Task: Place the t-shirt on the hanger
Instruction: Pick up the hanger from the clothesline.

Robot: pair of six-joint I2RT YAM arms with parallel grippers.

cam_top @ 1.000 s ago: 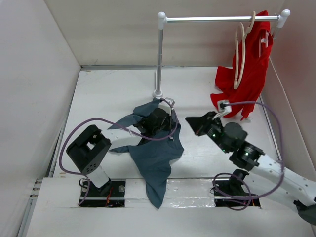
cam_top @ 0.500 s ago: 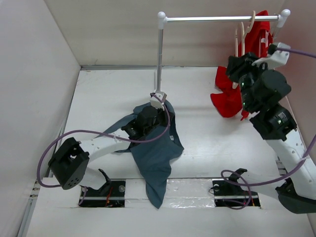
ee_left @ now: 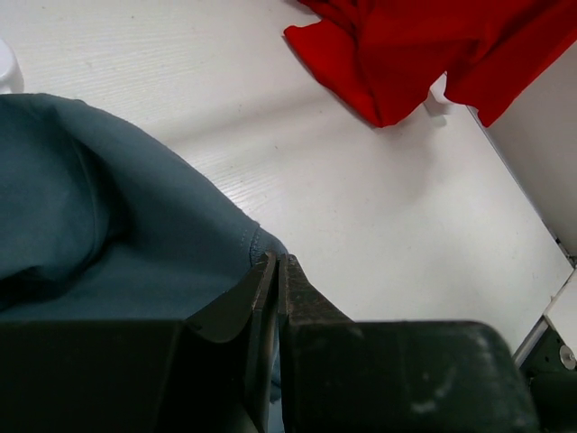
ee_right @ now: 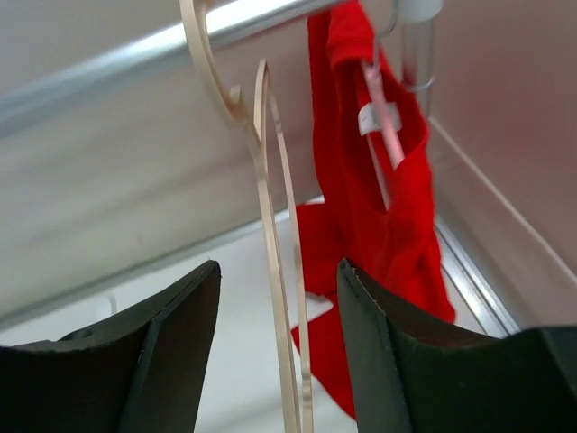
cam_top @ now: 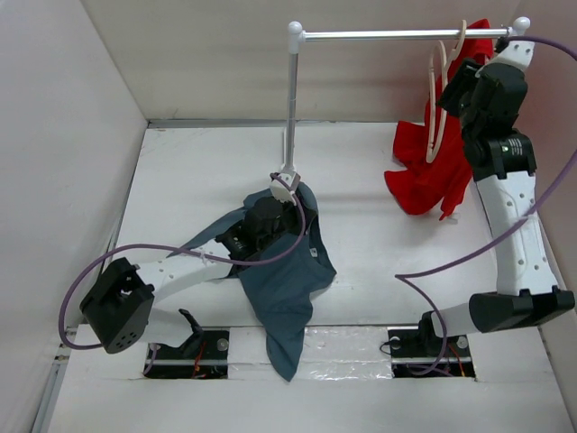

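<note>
The hanger will be grabbed next by one thin arm (cam_top: 443,105) with my right gripper, so its hook stays free. The hanger's other arm stays free to go into the t-shirt (cam_top: 287,275).
The slate-blue t-shirt (cam_top: 287,275) lies crumpled on the white table, one end trailing over the near edge. My left gripper (cam_top: 278,225) sits on its upper part, jaws shut on a fold of the fabric (ee_left: 108,225), which is pulled up into a small peak. The cream hanger (cam_top: 439,108) hangs by its hook from the silver rail (cam_top: 397,35) at the back right. My right gripper (cam_top: 451,86) is raised to it. In the right wrist view the right gripper (ee_right: 278,263) is open, with the hanger's thin arms (ee_right: 273,276) in line with the gap, touching neither finger.
A red garment (cam_top: 433,167) hangs from the same rail just right of the hanger, its tail resting on the table (ee_left: 424,45). The rail's upright post (cam_top: 290,108) stands just behind the shirt. White walls close in on both sides.
My right arm has swung up from the middle of the table to the hanger on the rail, and its jaws have opened. The left gripper has drawn the held fold of the shirt slightly to the left.
</note>
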